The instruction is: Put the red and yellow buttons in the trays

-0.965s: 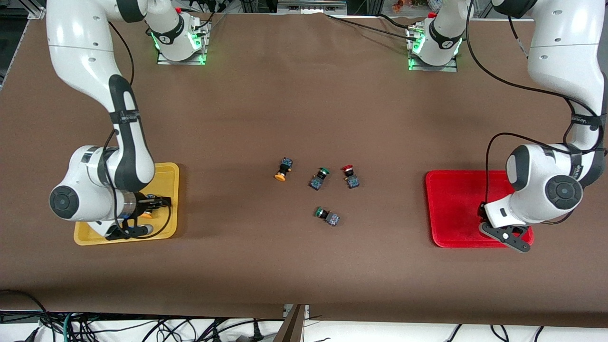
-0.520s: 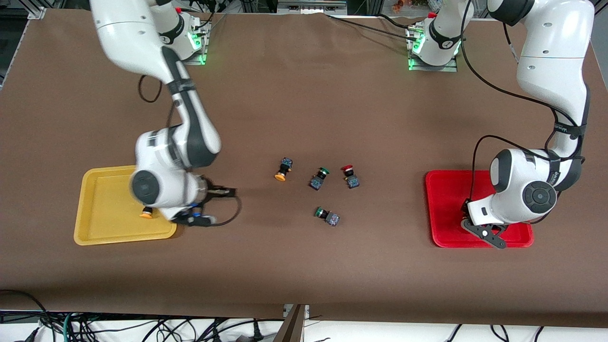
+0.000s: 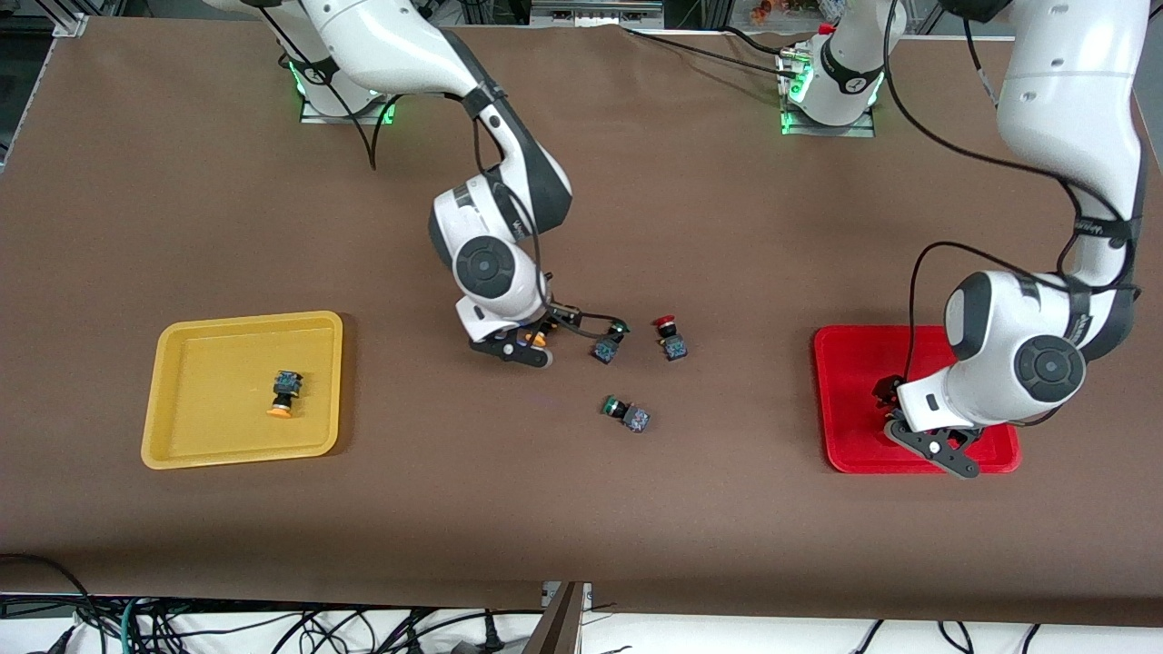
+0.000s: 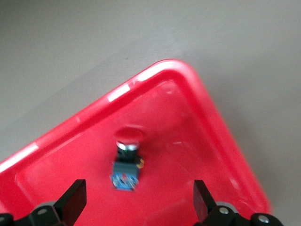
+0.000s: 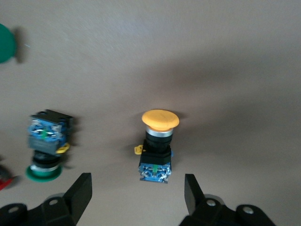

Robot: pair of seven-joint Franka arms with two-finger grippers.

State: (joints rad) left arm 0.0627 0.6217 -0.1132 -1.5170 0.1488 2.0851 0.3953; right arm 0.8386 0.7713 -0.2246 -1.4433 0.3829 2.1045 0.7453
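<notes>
My right gripper's fingers stop short of the yellow button's blue body (image 5: 155, 172), so closing now would miss. My right gripper should move down about 4 cm first, then close on the button.
A red button (image 4: 127, 157) lies in the red tray (image 4: 197, 136), and my left gripper (image 4: 138, 200) hangs open just above it, fingers apart on either side. In the front view that gripper (image 3: 886, 401) is low over the red tray (image 3: 845, 450). My right gripper (image 5: 137, 190) is open over a yellow button (image 5: 157, 143) on the bare table, mid-table (image 3: 538, 339). Another yellow button (image 3: 284, 393) lies in the yellow tray (image 3: 209, 427). A second red button (image 3: 670, 337) lies on the table toward the left arm's end from the right gripper (image 3: 530, 347).
Two green-capped buttons lie on the table: one (image 3: 610, 342) right beside the right gripper, between it and the loose red button, the other (image 3: 626, 414) nearer to the front camera. The brown table surface (image 3: 581, 527) is bare elsewhere.
The right arm left the yellow tray, leaving a yellow button in it, and swung to the middle over the other yellow button. The left gripper opened and let the red button go in the red tray.
</notes>
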